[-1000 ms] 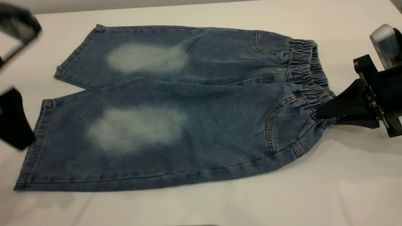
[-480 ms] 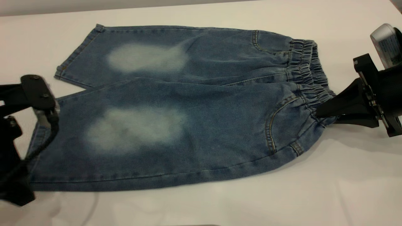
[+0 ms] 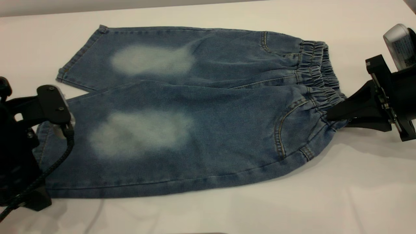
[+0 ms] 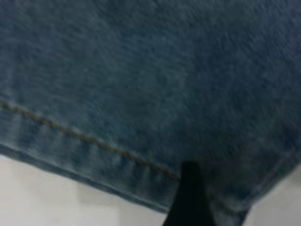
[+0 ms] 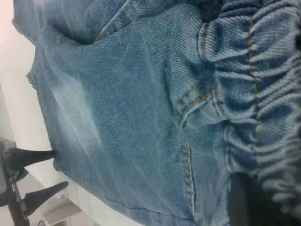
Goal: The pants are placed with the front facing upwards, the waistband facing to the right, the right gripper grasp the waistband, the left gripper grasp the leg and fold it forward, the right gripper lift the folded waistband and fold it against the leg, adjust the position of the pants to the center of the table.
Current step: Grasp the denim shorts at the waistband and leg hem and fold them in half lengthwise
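Note:
One leg of the pants needs to be folded over the other leg [image 3: 156, 58], so my left gripper next needs to grip the leg to be folded by its stitched hem corner [image 3: 50, 191].
The pants [image 3: 195, 110] lie flat on the table [image 3: 357, 195], front up, legs to the left. The puckered waistband [image 3: 317, 74] is at the right. My right gripper [image 3: 331, 117] is shut on the waistband's near corner; one dark finger [image 5: 245, 202] presses on the gathered denim [image 5: 263, 94]. My left gripper [image 3: 35, 152] hangs over the near leg's hem at the left and hides part of it. Its two fingers stand apart, open, at the hem edge, as the right wrist view shows [image 5: 59, 169]. One fingertip [image 4: 188, 197] lies over the stitched hem [image 4: 84, 141].
The left gripper's braided cable [image 3: 48, 169] droops across the near leg's hem corner. White tabletop surrounds the pants, with wide room in front [image 3: 227, 214] and a band behind [image 3: 195, 14].
My left gripper has come down over the near leg's hem. The right gripper and the waistband have not moved.

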Controlling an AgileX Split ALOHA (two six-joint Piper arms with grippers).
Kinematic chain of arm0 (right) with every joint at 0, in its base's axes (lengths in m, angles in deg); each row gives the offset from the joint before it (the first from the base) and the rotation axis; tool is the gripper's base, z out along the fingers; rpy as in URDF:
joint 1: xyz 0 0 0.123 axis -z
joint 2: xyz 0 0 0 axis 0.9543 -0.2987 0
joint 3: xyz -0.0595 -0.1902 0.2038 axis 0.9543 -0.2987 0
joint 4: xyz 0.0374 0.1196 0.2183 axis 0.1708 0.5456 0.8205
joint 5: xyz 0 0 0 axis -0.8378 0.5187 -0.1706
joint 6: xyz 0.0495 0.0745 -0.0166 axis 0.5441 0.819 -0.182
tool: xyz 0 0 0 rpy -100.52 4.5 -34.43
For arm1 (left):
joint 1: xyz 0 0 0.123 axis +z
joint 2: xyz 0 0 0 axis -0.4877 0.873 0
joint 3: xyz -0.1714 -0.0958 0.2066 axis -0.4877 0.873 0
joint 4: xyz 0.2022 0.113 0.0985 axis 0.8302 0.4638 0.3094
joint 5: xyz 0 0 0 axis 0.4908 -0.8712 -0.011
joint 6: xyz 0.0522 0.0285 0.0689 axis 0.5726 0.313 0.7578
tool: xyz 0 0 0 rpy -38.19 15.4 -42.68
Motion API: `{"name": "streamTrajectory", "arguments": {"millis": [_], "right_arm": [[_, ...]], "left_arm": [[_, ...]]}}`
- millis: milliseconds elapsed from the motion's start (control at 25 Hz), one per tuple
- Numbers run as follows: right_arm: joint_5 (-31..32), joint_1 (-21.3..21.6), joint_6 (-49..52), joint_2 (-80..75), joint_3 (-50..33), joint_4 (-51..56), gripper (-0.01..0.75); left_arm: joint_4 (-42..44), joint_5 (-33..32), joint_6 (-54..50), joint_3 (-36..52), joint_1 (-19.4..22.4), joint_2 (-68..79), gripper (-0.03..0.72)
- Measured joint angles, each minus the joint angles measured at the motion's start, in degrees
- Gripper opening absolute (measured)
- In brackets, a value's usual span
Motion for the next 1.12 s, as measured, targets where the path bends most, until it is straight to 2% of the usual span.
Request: {"name": "streamTrajectory", "arguments": {"millis": [360, 440, 520, 760, 840, 960, 1120], "right_arm": [[0.2, 0.0, 0.0, 0.0, 0.0, 0.0, 0.054], [0.2, 0.0, 0.0, 0.0, 0.0, -0.1, 0.054], [0.2, 0.0, 0.0, 0.0, 0.0, -0.4, 0.054], [0.3, 0.0, 0.0, 0.0, 0.0, -0.7, 0.059], [0.4, 0.0, 0.0, 0.0, 0.0, -0.7, 0.061], [1.8, 0.0, 0.1, 0.0, 0.0, -0.9, 0.061], [1.8, 0.0, 3.7, 2.9, 0.0, -3.8, 0.061]], "left_arm": [[0.7, 2.3, -0.1, 0.0, -0.1, 2.2, 0.514], [0.9, 2.5, -0.1, -0.2, -0.1, 2.4, 0.488], [0.9, 3.0, -0.2, -0.2, -0.1, 2.4, 0.421], [1.3, 4.9, -0.2, -0.5, 0.0, 2.7, 0.064], [1.3, 5.0, -0.2, -0.5, 0.0, 2.6, 0.024], [1.2, 4.0, -1.1, -0.5, 0.0, 1.7, 0.015], [1.0, -1.3, -2.3, -0.1, 0.0, -3.5, 0.014]]}}
